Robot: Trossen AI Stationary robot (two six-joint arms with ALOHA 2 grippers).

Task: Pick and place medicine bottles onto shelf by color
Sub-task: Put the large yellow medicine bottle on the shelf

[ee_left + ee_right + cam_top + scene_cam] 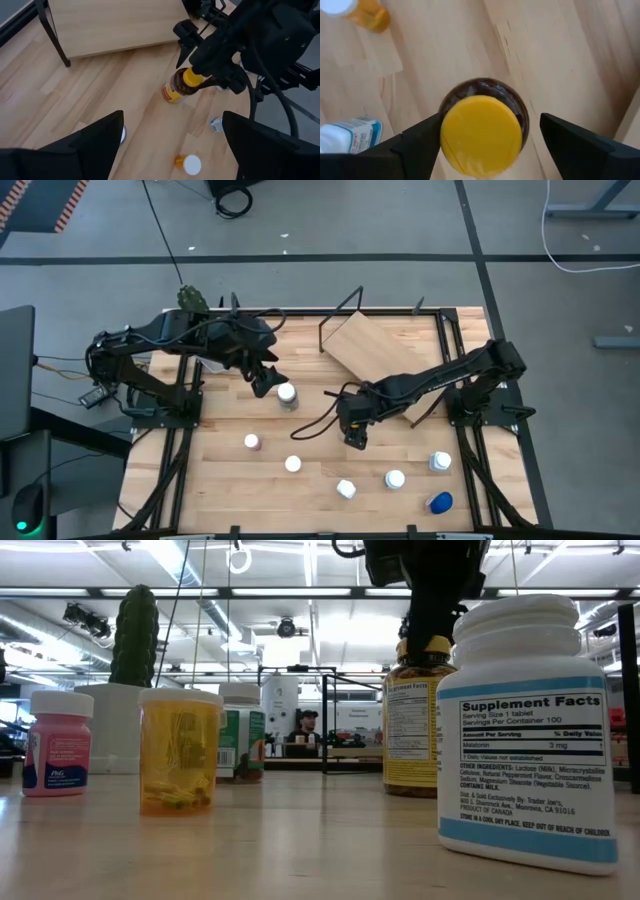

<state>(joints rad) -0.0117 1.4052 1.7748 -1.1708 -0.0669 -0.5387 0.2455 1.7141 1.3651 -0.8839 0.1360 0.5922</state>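
Observation:
My right gripper's fingers are level with the cap's sides in the right wrist view, so it is time to close on the yellow cap (481, 135).
A brown bottle with a yellow cap (481, 135) stands upright on the table in front of the shelf (368, 343); it also shows in the low view (417, 725) and the left wrist view (181, 85). My right gripper (490, 137) is open and points down over it, one finger on either side of the cap. My left gripper (265, 383) is open and empty at the table's far left, next to a white-capped bottle (287, 394). The shelf is a light-wood board on a thin black frame, set at an angle. My right gripper comes at the yellow cap from above. One finger (420, 142) stands right at the cap's rim (444, 135), and I cannot tell whether it touches. The other finger (570, 140) is clearly apart from the cap. The bottle stands on the table.
Several more bottles stand along the near part of the table: pink, white-capped (293, 464) (346, 489) (395, 478), blue-labelled (440, 462) and blue-capped (439, 502). A cactus in a white pot (135, 650) stands at the far left corner.

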